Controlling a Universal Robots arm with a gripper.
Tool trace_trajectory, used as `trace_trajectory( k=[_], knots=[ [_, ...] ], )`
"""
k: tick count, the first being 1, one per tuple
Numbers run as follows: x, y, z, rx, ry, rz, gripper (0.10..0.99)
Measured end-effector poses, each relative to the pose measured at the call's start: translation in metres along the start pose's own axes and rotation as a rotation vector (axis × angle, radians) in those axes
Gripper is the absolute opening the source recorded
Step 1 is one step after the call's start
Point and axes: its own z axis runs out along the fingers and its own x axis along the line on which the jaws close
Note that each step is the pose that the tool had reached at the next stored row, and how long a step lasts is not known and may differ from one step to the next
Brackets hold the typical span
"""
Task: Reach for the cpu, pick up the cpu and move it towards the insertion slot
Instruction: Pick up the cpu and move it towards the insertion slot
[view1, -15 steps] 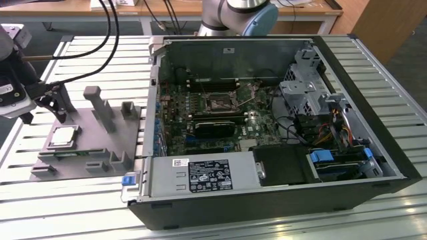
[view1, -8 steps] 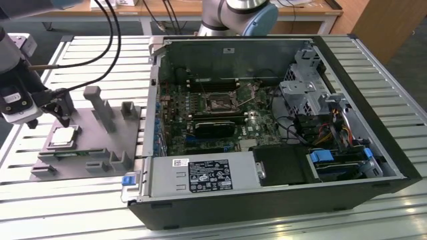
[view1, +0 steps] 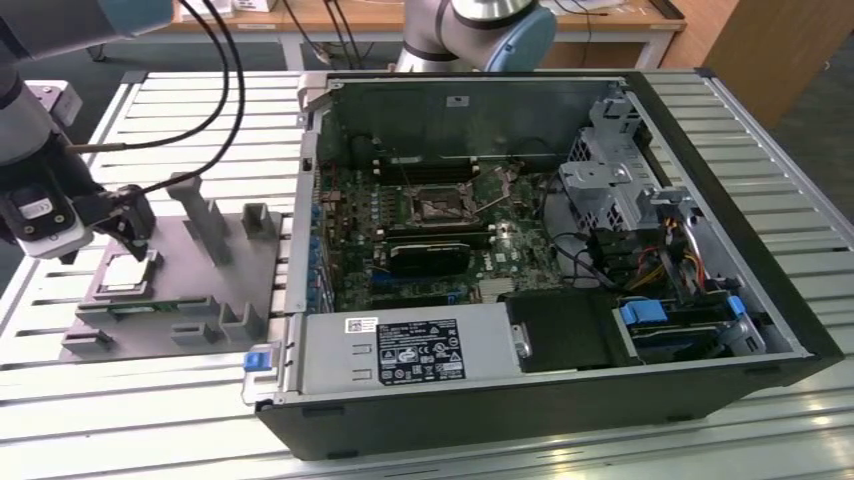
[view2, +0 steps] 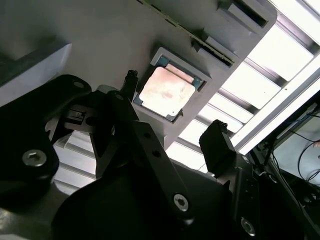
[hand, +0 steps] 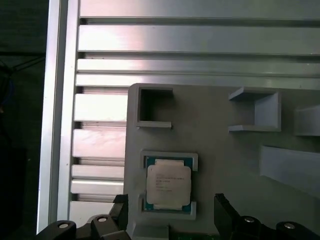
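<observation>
The cpu's top and bottom ends are covered by the holder's raised sides, so my gripper will next grab the cpu's two open side edges to pick up the cpu.
The cpu (view1: 127, 272) is a small square chip with a silvery top. It lies flat in a recess of the grey fixture plate (view1: 200, 290) at the exterior view's left. My gripper (view1: 130, 243) hovers just above it, open, with nothing held. In both wrist views the cpu (hand: 168, 182) (view2: 166, 91) lies between the lines of the two black fingers (hand: 222, 212), which stand apart on either side of it. The insertion slot (view1: 434, 205) is a dark square socket with a metal frame, in the middle of the green board inside the open computer case.
The fixture plate carries upright grey posts and blocks (view1: 207, 225) close beside the gripper. The open computer case (view1: 534, 400) lies to the exterior view's right, with a black card (view1: 427, 255) below the slot and a drive cage (view1: 607, 190). Everything rests on a slatted metal table (view1: 174, 420).
</observation>
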Motion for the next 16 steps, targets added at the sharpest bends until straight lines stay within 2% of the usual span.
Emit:
trace_trajectory(
  k=[9,16],
  knots=[
    [-0.0004,-0.0009,0.0161,-0.001,-0.0013,0.01,0.773],
    [-0.0007,-0.0014,0.0256,-0.002,-0.002,0.02,0.773]
  ],
)
